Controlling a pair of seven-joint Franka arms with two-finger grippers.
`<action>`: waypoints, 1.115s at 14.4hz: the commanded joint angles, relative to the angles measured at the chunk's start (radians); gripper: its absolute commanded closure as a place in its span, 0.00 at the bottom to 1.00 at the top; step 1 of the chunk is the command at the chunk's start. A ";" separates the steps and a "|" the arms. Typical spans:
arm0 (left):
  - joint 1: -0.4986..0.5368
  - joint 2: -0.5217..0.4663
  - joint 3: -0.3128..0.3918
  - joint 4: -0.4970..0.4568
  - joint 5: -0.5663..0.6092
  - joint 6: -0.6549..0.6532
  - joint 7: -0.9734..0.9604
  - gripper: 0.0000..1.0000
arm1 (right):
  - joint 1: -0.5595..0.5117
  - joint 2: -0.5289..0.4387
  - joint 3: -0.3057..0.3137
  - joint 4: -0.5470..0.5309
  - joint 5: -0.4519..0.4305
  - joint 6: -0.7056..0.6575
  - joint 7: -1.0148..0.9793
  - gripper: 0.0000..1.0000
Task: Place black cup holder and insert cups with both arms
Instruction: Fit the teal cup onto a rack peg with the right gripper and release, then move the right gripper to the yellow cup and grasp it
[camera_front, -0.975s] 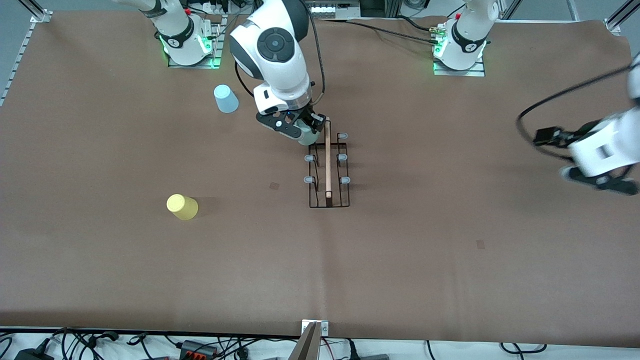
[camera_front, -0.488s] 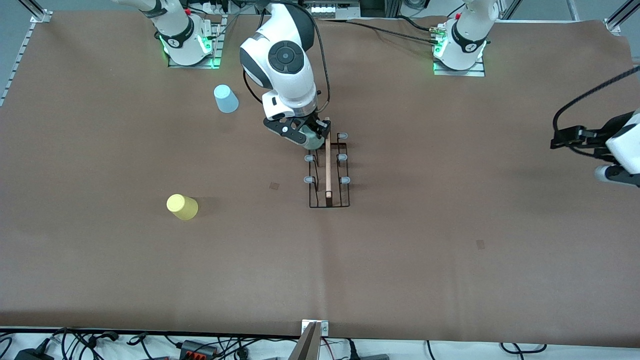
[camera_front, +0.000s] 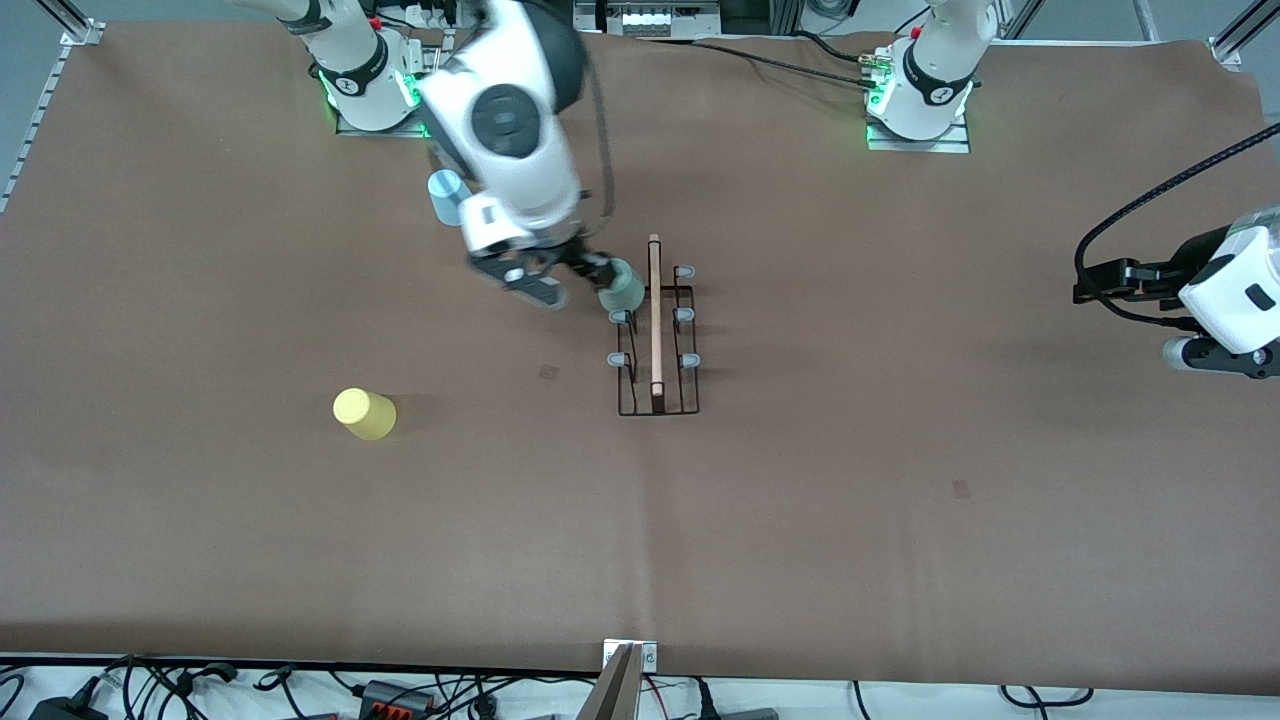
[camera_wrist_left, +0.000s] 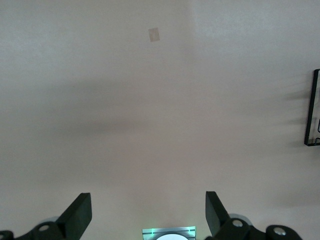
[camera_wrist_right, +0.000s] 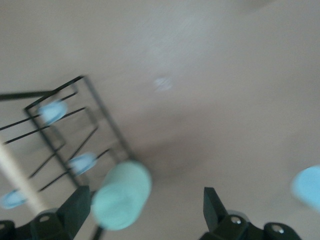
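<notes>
My right gripper takes hold of the yellow cup by its closed base end (camera_front: 355, 407) next, to set the yellow cup on the black cup holder (camera_front: 656, 330).
The black cup holder (camera_front: 656, 330) stands mid-table with its wooden handle (camera_front: 655, 310) on top. A pale grey-green cup (camera_front: 624, 290) sits on the peg row toward the right arm's end, at the corner farthest from the front camera. My right gripper (camera_front: 558, 280) hovers just beside that cup, open and holding nothing. In the right wrist view the grey-green cup (camera_wrist_right: 121, 196) lies close to one finger of the right gripper (camera_wrist_right: 145, 212), free of the other. The yellow cup (camera_front: 364, 413) and light blue cup (camera_front: 445, 195) stand on the table. My left gripper (camera_front: 1215, 362) waits open.
The light blue cup is partly covered by the right arm and also shows as a blue cup (camera_wrist_right: 307, 187) in the right wrist view. The holder's edge (camera_wrist_left: 314, 107) shows in the left wrist view past the left gripper (camera_wrist_left: 148, 215). Cables line the table's front edge.
My right gripper opened, let go of the grey-green cup at the holder, and drew back toward the right arm's end. The left arm shifted slightly near its end of the table.
</notes>
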 joint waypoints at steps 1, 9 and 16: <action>0.014 -0.013 -0.010 -0.010 -0.016 0.012 -0.008 0.00 | -0.158 -0.032 0.004 -0.023 -0.041 -0.043 -0.250 0.00; -0.395 -0.301 0.472 -0.405 -0.107 0.327 0.015 0.00 | -0.399 0.087 -0.008 -0.120 -0.155 0.233 -0.717 0.00; -0.392 -0.360 0.472 -0.487 -0.107 0.424 0.110 0.00 | -0.399 0.181 -0.069 -0.129 -0.247 0.370 -0.789 0.00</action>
